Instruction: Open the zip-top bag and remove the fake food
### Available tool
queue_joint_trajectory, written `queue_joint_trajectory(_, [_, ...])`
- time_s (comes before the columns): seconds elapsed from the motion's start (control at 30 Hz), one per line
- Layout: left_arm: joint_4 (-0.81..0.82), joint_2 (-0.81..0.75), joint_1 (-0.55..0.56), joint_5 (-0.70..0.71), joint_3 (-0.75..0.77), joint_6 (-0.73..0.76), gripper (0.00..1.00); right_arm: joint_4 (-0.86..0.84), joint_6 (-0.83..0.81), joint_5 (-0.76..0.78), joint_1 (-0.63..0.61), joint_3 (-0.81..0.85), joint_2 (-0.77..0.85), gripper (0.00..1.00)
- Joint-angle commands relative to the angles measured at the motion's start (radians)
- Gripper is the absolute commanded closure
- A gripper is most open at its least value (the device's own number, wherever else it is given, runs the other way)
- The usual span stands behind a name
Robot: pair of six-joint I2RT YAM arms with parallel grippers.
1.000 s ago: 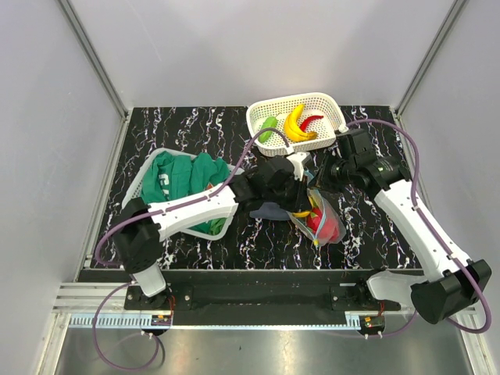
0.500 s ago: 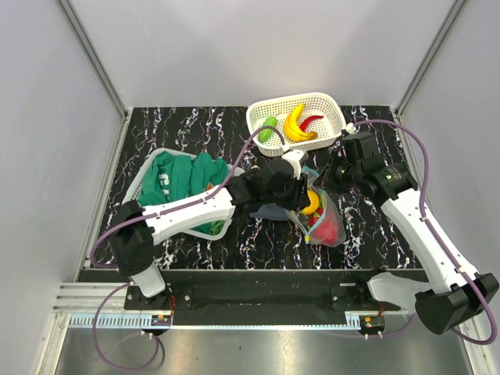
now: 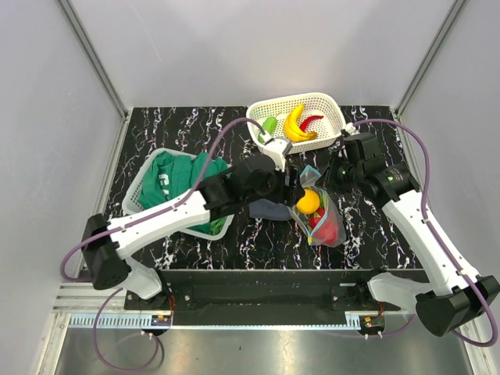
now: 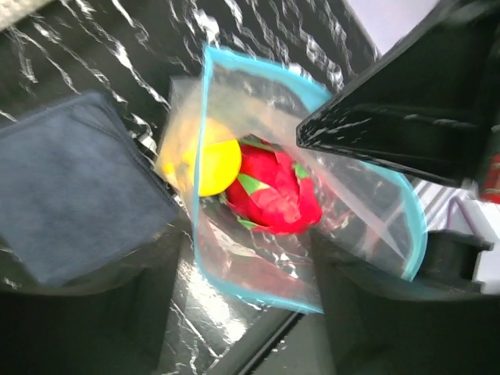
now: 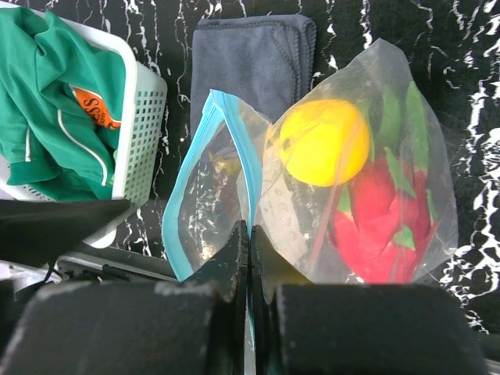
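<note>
I should grab the zip-top bag point(image 3: 324, 219) by its teal rim with my left gripper next, opposite my right gripper. That will keep the bag's opening open for taking out fake food.
The zip-top bag point(image 3: 324, 219) lies right of centre with its teal-rimmed mouth point(image 4: 234, 281) gaping open. Inside it are fake food pieces: a yellow-orange round piece point(image 5: 324, 141) and a red-pink fruit with green leaves point(image 4: 273, 191). My right gripper point(image 5: 248, 242) is shut on the bag's teal rim and holds that side up. My left gripper point(image 3: 294, 187) hovers just left of the mouth, open, with nothing between its fingers point(image 4: 94, 312). More fake food lies in a white basket point(image 3: 332, 105): a banana point(image 3: 294, 125), a green vegetable point(image 3: 268, 125) and a red chili point(image 3: 312, 121).
A dark blue folded cloth point(image 5: 254, 62) lies against the bag's left side. A white basket point(image 3: 139, 183) holding green clothing point(image 5: 55, 125) stands on the left of the table. Grey walls enclose the dark marbled table point(image 3: 180, 125).
My left gripper has opened and drawn back up and to the left, away from the bag's mouth. The right gripper has kept its pinch on the rim and barely moved.
</note>
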State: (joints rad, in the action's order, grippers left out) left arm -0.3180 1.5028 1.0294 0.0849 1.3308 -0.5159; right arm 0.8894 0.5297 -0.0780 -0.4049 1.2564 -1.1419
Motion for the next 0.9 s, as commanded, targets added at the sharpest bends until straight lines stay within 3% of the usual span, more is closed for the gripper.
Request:
queue_joint_trajectory(0.0, [-0.023,-0.098,0.003,0.166,-0.025,-0.021,0.22,0.020,-0.030,0.026,0.005,0.023,0.033,1.00])
queue_joint_trajectory(0.13, [-0.090,-0.026,-0.011,0.199,0.005,-0.085,0.18,0.029,-0.030,0.006,0.005,0.029,0.036,1.00])
queue_joint_trajectory(0.27, [-0.090,0.060,-0.028,0.095,0.054,-0.095,0.27,0.043,-0.045,0.006,0.005,0.028,0.044,1.00])
queue_joint_trajectory(0.37, [-0.089,0.112,-0.048,0.003,0.083,-0.078,0.42,0.054,-0.060,0.020,0.005,0.029,0.057,1.00])
queue_joint_trajectory(0.43, [-0.078,0.131,-0.052,-0.045,0.093,-0.059,0.59,0.059,-0.073,0.032,0.005,0.035,0.065,1.00])
queue_joint_trajectory(0.5, [-0.050,0.139,-0.054,-0.132,0.100,-0.046,0.79,0.074,-0.092,0.052,0.005,0.046,0.065,1.00])
queue_joint_trajectory(0.53, [-0.032,0.134,-0.054,-0.152,0.097,-0.045,0.98,0.080,-0.103,0.072,0.005,0.060,0.062,1.00])
queue_joint_trajectory(0.77, [0.112,0.151,-0.071,-0.287,0.151,-0.139,1.00,0.190,-0.154,0.185,0.005,0.193,0.021,0.67])
queue_joint_trajectory(0.87, [0.126,0.194,-0.071,-0.321,0.195,-0.185,1.00,0.243,-0.140,0.178,0.005,0.279,0.002,0.57])
